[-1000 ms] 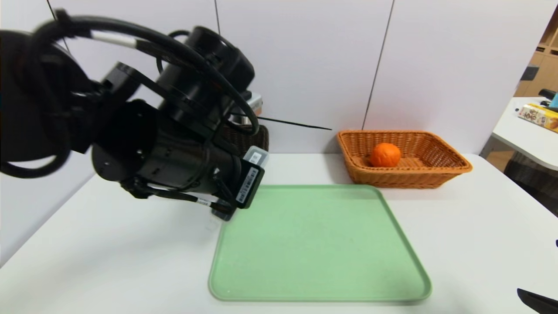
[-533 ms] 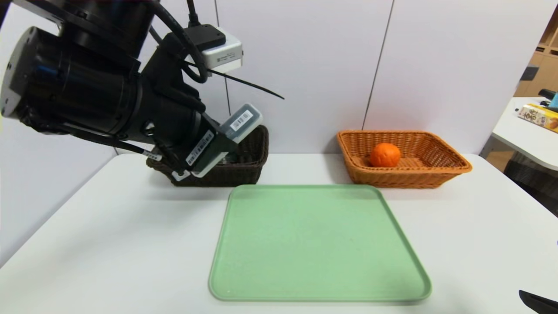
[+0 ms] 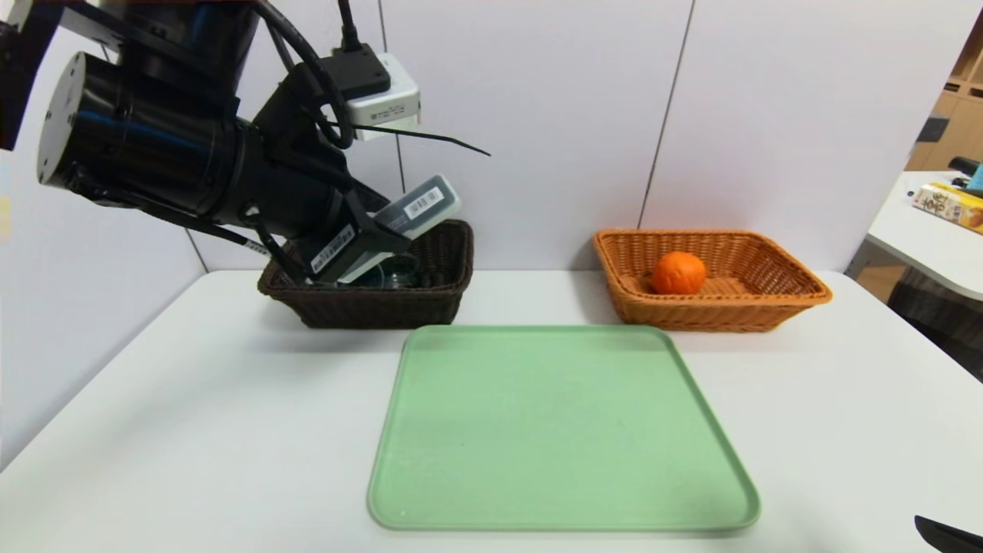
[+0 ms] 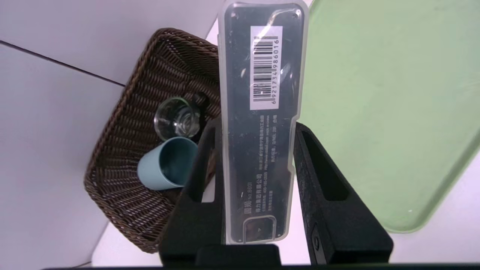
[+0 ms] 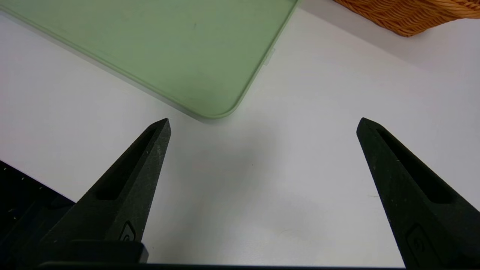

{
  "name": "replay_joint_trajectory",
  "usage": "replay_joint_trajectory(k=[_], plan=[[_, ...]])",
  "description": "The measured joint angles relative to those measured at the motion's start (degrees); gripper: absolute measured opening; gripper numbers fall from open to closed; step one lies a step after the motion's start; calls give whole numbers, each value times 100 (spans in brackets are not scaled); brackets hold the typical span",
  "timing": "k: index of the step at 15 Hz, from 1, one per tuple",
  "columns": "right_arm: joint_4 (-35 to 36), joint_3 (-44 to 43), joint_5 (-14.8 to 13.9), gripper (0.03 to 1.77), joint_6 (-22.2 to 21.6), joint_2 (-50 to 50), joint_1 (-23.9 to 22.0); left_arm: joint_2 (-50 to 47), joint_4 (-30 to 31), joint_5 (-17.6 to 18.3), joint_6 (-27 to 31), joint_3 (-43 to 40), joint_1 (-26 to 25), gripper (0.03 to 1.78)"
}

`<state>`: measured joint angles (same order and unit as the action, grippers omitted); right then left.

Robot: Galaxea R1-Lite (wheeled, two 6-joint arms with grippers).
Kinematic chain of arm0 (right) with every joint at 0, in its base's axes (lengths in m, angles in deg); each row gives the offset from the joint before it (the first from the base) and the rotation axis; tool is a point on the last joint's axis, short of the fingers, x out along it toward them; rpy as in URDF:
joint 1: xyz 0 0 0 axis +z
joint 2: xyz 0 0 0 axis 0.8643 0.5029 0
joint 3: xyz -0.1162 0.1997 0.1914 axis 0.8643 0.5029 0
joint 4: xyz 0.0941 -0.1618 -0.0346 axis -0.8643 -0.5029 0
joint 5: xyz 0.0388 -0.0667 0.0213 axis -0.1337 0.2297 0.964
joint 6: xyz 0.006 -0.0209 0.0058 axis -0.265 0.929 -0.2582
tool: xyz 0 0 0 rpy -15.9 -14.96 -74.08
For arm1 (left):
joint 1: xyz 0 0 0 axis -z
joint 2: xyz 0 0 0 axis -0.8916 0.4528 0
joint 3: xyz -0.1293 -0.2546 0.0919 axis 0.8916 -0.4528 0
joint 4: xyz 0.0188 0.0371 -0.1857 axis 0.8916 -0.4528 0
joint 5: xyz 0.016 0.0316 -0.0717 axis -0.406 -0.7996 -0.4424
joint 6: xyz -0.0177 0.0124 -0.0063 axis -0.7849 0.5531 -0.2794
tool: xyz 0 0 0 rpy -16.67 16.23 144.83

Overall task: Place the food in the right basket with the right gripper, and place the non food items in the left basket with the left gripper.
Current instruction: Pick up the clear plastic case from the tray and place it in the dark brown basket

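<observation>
The dark grey case point(image 3: 418, 206) is higher than the dark brown basket's rim point(image 3: 458, 224) and would fall if my left gripper opened now. I should keep holding it and move it about 14 cm across, over the basket, and about 11 cm down first, then let go.
My left gripper point(image 3: 367, 234) is shut on the slim dark grey case point(image 3: 418, 206), holding it tilted higher than the dark brown left basket's rim, but not yet over the basket. In the left wrist view the case point(image 4: 262, 131) sits between the two black fingers, with its barcode label showing. The blue-grey tumbler point(image 4: 165, 168) lies on its side in the basket point(image 4: 123, 123) beside the clear glass cup point(image 4: 176, 118). The orange point(image 3: 678, 273) rests in the orange-tan right basket point(image 3: 768, 303). My right gripper point(image 5: 262, 123) hangs open and empty over bare table near the front right.
A flat green tray point(image 3: 561, 430) with nothing on it lies mid-table between me and the two baskets. Its corner point(image 5: 221, 105) lies close ahead of the right gripper. A side table with a box point(image 3: 948, 203) stands at the far right. A white wall rises behind the baskets.
The left arm has lifted and swung from beside the tray's left edge toward the dark brown basket, carrying the case. The right arm has not moved.
</observation>
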<state>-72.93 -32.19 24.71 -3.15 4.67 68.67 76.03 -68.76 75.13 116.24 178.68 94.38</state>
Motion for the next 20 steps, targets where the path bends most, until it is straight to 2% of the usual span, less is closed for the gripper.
replay_joint_trajectory(k=[3, 7, 20], plan=[[6, 22, -2, 171, -2, -2, 0, 146, 390, 171, 896, 6, -323, 56], [6, 38, -2, 171, 0, -2, 0, 575, 934, 597, 2029, 140, -788, 56], [9, 112, 94, 171, -17, -2, 0, 1992, 1063, 600, 2666, 232, -1309, 56]])
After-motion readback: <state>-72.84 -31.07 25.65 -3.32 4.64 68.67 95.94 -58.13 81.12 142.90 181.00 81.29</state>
